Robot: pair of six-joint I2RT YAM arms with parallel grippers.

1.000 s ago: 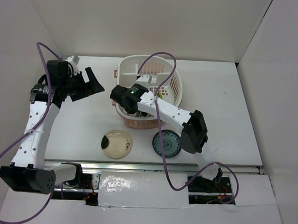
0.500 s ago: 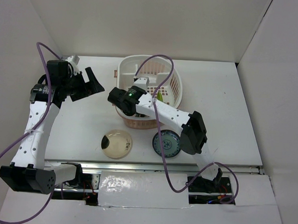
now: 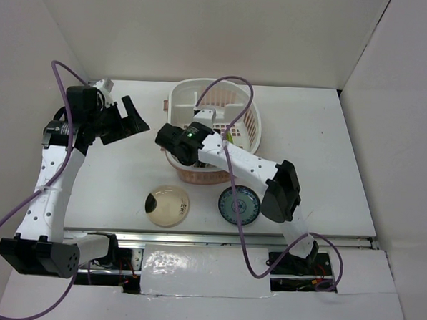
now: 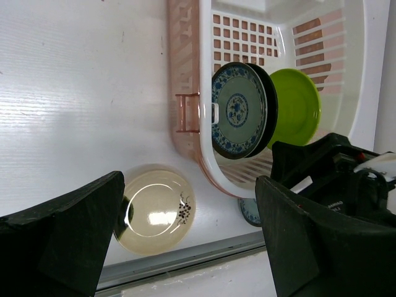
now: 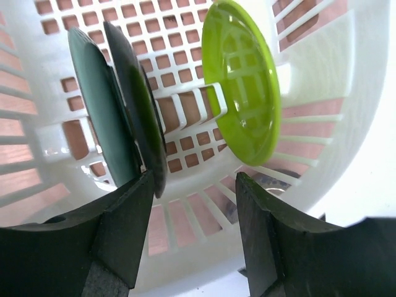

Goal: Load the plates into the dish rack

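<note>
The right gripper picks up the flat-lying teal-blue plate by its patterned rim next, to load it into the dish rack.
The dish rack stands at the table's middle back. Three plates stand on edge inside it: a teal-blue patterned plate, a glossy black plate right behind it, and a lime-green plate set apart. My right gripper is open inside the rack, empty, with its left finger beside the black plate's lower edge. A tan plate with a dark patch and a second teal-blue plate lie flat on the table in front of the rack. My left gripper hovers open and empty left of the rack.
The right arm reaches over the rack's near rim. White walls close in the table on three sides. A metal rail runs along the near edge just below the two flat plates.
My right gripper has opened inside the rack and its wrist has shifted slightly left. The left arm and the two plates on the table have not moved.
</note>
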